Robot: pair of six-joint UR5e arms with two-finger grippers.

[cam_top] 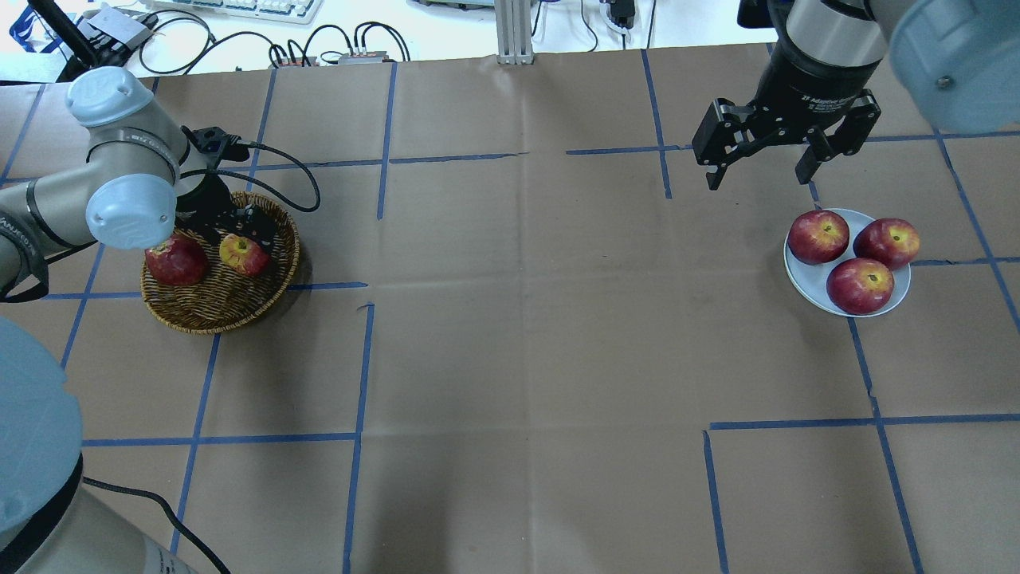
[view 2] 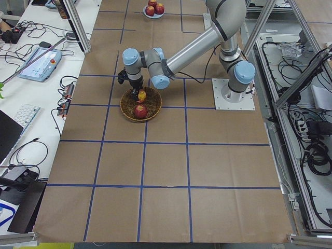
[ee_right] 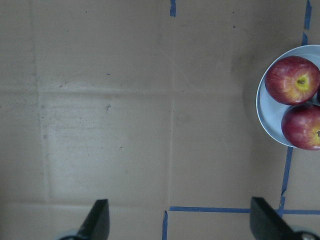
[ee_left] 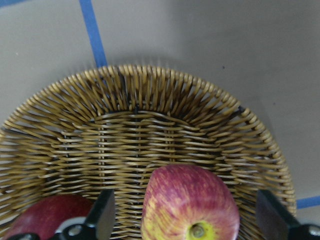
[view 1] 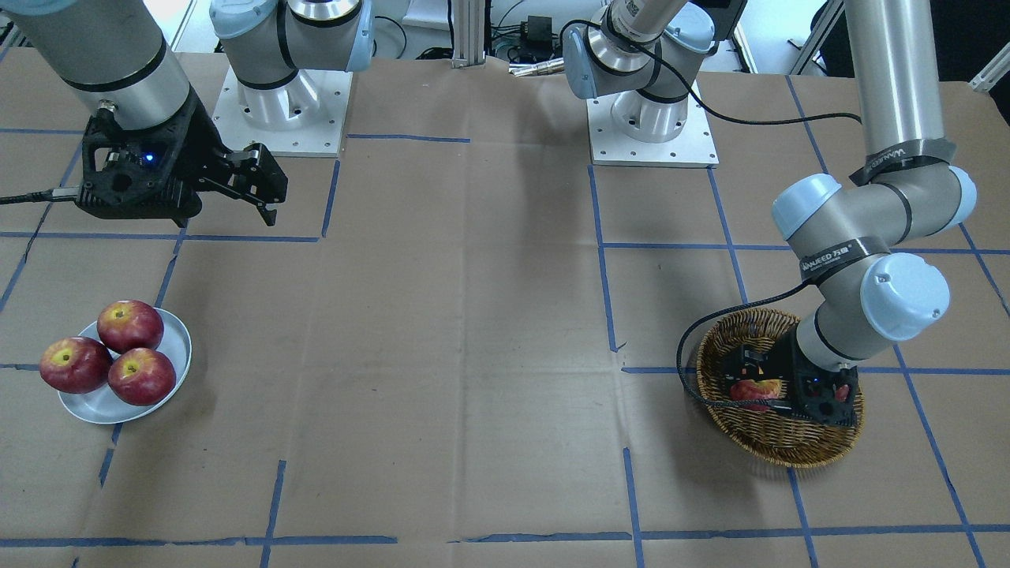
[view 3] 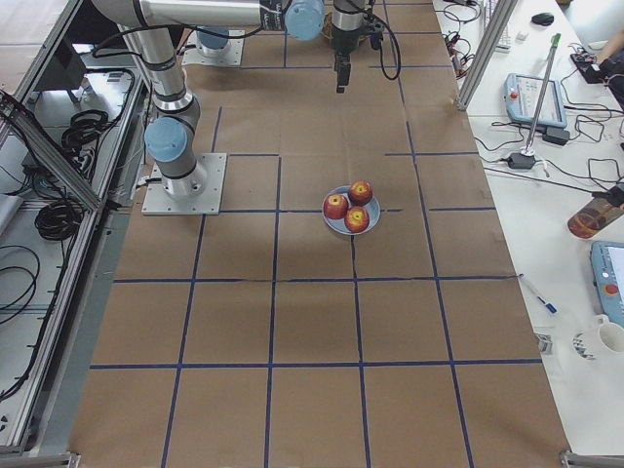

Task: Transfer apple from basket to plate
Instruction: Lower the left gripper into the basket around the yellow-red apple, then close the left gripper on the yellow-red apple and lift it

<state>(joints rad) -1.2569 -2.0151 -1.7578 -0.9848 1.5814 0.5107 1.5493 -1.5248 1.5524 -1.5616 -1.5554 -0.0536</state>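
My left gripper takes hold of the pale pinkish-red apple by its rounded sides next, to transfer it to the plate point(view 1: 126, 401).
The pale pinkish-red apple point(ee_left: 185, 192) with a yellow-green stem patch lies in the wicker basket point(ee_left: 150, 100), on the left in the overhead view point(cam_top: 243, 253). My left gripper point(ee_left: 186, 212) is down in the basket and open. Its fingers point(ee_left: 102, 216) stand on either side of the apple with gaps showing. The small pale plate point(cam_top: 799, 277) sits at the right and holds three darker red apples point(cam_top: 817, 236). My right gripper point(cam_top: 755, 177) hangs open and empty above the table, just beyond the plate.
A darker red apple point(cam_top: 175, 259) lies in the basket point(cam_top: 207, 315) beside the pale one, close to the left finger. The left arm's cable point(cam_top: 287, 171) loops over the basket's far rim. Brown paper with blue tape lines covers the table between basket and plate.
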